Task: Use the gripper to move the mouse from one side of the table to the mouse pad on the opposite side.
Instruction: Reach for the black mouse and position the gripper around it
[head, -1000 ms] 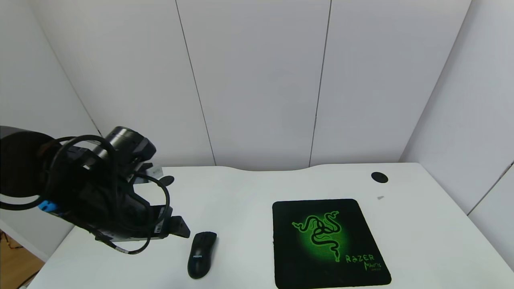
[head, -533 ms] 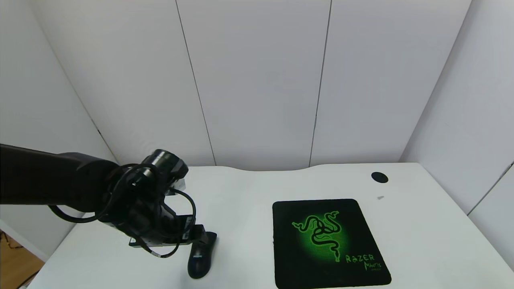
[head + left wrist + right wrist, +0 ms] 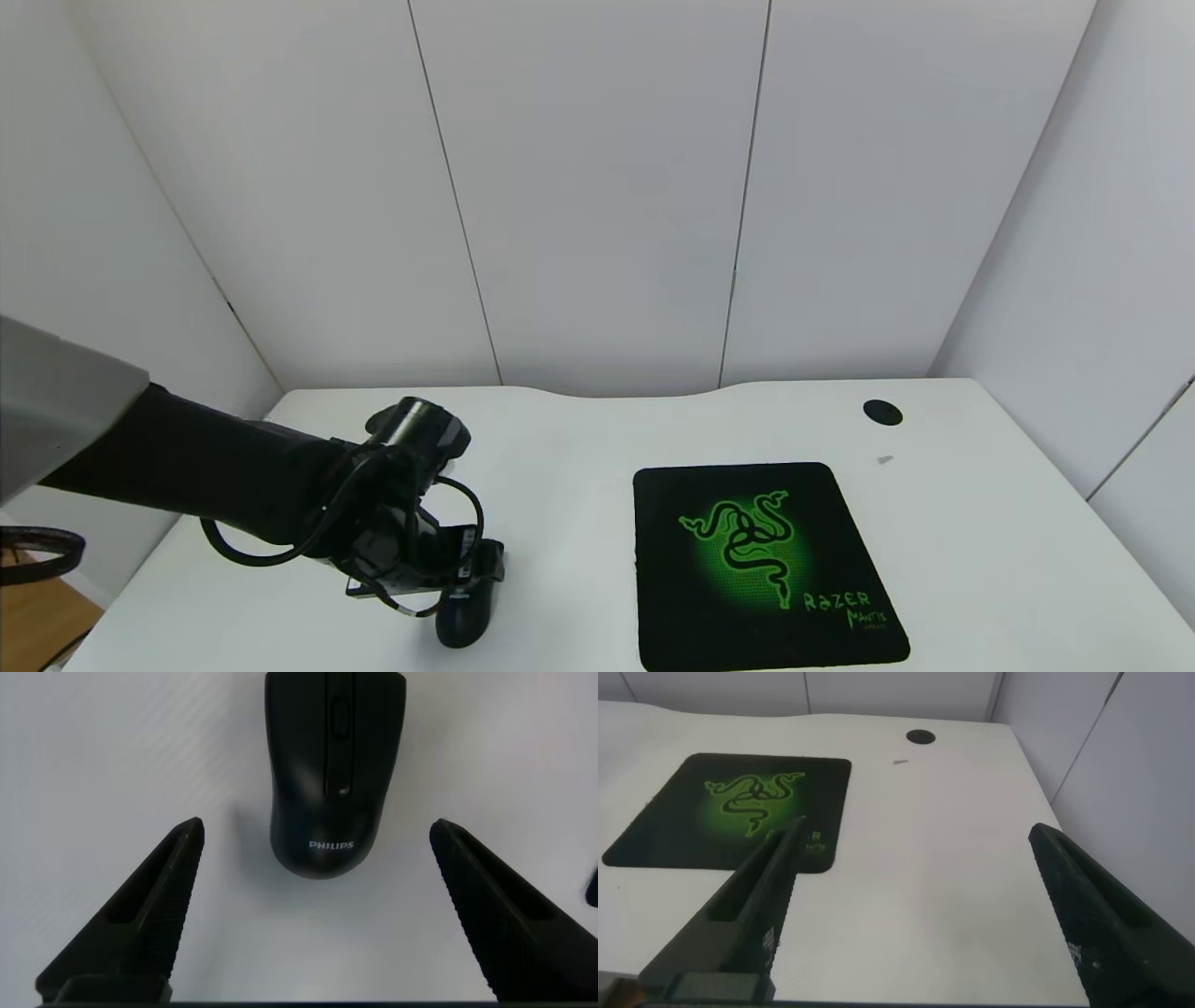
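The left gripper's fingers are on either side of the black mouse but above it, so they would miss it if they closed now. The left gripper should go lower first, then close on the mouse.
The black mouse [image 3: 464,618] lies on the white table [image 3: 579,439] at the front left, partly covered by my left gripper [image 3: 471,571]. In the left wrist view the mouse [image 3: 334,765] shows its "PHILIPS" end, which reaches just between my open left gripper [image 3: 317,825]; the fingertips [image 3: 192,831] stand wide on either side and do not touch it. The black mouse pad [image 3: 766,560] with the green snake logo lies flat at the front right. My right gripper [image 3: 916,826] is open and empty above the table's right part, with the pad [image 3: 738,803] beyond it.
A round black grommet [image 3: 882,412] sits at the table's rear right, also in the right wrist view [image 3: 920,736]. White wall panels close the back and both sides. Bare white table lies between the mouse and the pad.
My left arm has come down and moved right, from beside the mouse to over it, so the open fingers now straddle its rear end. The mouse and pad have not moved.
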Robot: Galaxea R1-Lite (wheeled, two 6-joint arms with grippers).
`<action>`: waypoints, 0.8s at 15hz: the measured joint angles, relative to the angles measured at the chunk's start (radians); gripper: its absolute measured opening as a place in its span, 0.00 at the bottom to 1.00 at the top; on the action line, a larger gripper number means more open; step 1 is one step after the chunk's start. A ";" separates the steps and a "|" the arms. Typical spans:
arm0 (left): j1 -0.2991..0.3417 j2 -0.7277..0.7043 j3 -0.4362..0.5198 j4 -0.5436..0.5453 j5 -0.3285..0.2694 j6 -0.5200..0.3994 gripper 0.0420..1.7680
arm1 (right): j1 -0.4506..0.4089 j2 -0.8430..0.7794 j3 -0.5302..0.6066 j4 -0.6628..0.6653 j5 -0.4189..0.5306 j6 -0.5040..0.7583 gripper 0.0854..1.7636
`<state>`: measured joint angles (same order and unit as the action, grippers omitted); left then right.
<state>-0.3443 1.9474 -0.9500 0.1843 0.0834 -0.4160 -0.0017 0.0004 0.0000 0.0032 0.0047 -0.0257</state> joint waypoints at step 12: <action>-0.008 0.076 0.024 -0.064 0.021 -0.002 0.97 | 0.000 0.000 0.000 0.000 0.001 0.000 0.97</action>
<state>-0.3526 2.0230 -0.9264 0.1202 0.1049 -0.4183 -0.0013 0.0004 0.0000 0.0032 0.0055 -0.0257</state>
